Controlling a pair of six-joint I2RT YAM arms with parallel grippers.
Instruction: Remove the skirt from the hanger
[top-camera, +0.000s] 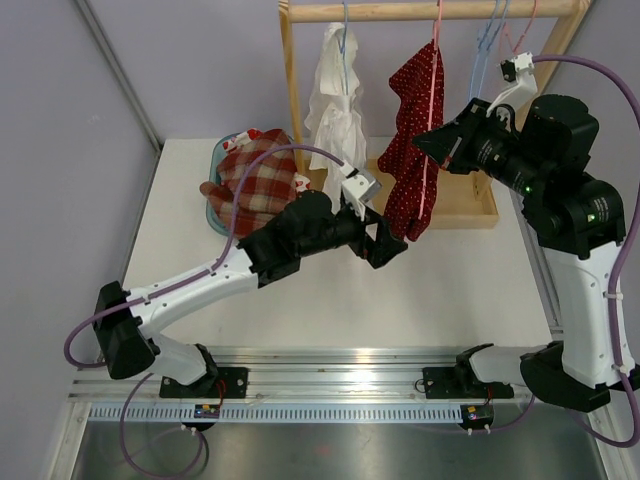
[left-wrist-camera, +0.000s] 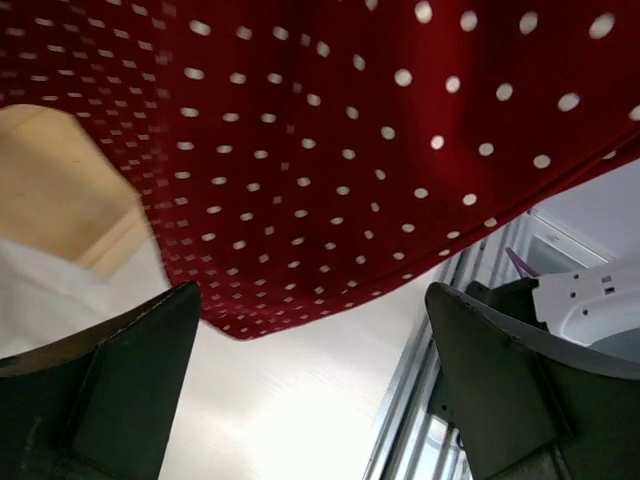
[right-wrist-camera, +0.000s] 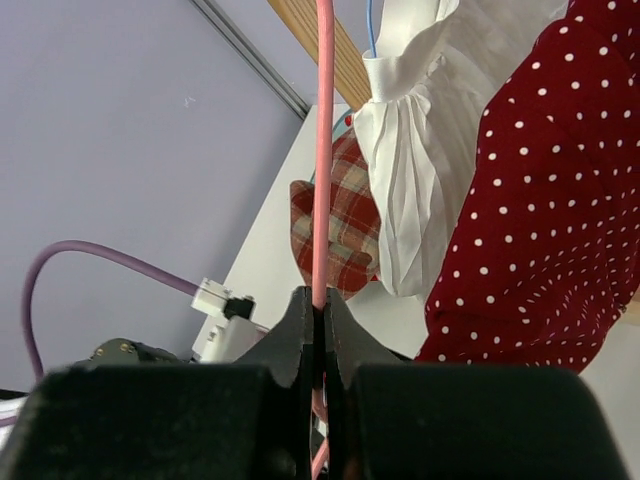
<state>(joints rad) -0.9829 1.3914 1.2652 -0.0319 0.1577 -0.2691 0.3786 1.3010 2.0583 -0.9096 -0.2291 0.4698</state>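
The skirt's hem hangs mostly beyond the left gripper's fingers, so they would miss it or barely touch it if they closed now. The robot should first move its left gripper about 3 cm to the right and about 2 cm down, then close on the hem.
A red skirt with white dots (top-camera: 412, 140) hangs on a pink hanger (top-camera: 436, 80) from the wooden rail. My right gripper (top-camera: 436, 140) is shut on the pink hanger's wire (right-wrist-camera: 322, 150), beside the skirt (right-wrist-camera: 540, 220). My left gripper (top-camera: 388, 240) is open just beside the skirt's lower hem; in the left wrist view the skirt (left-wrist-camera: 330, 150) hangs mostly beyond the spread fingers (left-wrist-camera: 130, 360), and nothing is held.
A white blouse (top-camera: 335, 95) hangs on a blue hanger to the left. Empty blue and pink hangers (top-camera: 495, 40) hang at the right. A plaid cloth (top-camera: 250, 180) fills a teal basket at the back left. The wooden rack base (top-camera: 470, 205) stands behind.
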